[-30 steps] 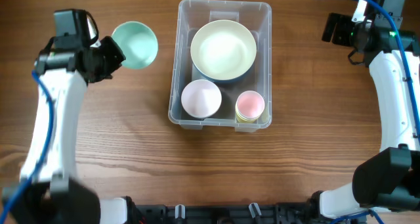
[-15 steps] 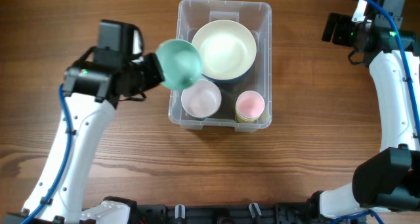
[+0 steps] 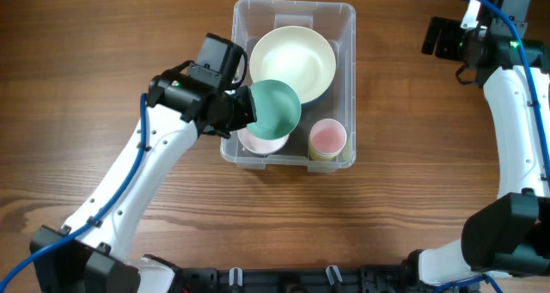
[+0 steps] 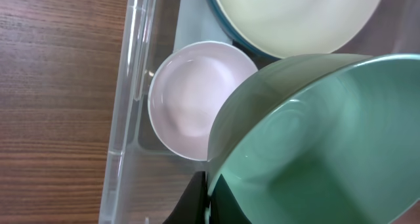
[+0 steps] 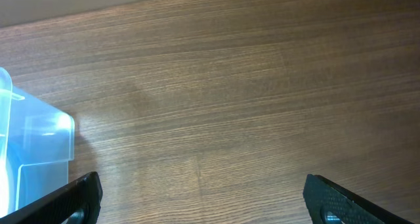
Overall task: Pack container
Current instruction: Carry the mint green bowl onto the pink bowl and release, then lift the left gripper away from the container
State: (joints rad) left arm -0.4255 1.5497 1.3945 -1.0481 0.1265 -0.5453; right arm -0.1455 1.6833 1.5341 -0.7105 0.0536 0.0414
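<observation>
The green bowl would come to rest in the container [image 3: 241, 18], stacked on the small pink bowl, so my left gripper needs to open.
The clear plastic container [image 3: 241, 18] stands at the table's back centre. It holds a large cream bowl [image 3: 292, 63], a small pink-white bowl [image 3: 258, 143] and a pink cup [image 3: 327, 138]. My left gripper [image 3: 247, 106] is shut on the rim of a mint green bowl [image 3: 277, 108], held tilted above the container over the small bowl. In the left wrist view the green bowl [image 4: 328, 145] fills the lower right, my fingers [image 4: 209, 196] pinch its rim, and the small bowl [image 4: 190, 99] lies below inside the container wall [image 4: 128, 86]. My right gripper [image 5: 200, 201] is open and empty at the far right.
The right arm [image 3: 516, 95] runs along the table's right edge. The right wrist view shows bare wooden tabletop [image 5: 249, 86] and a corner of the container [image 5: 39, 138] at the left.
My left arm has carried the green bowl rightward from the table's left side to above the container, over the small bowl. The right arm has not moved.
</observation>
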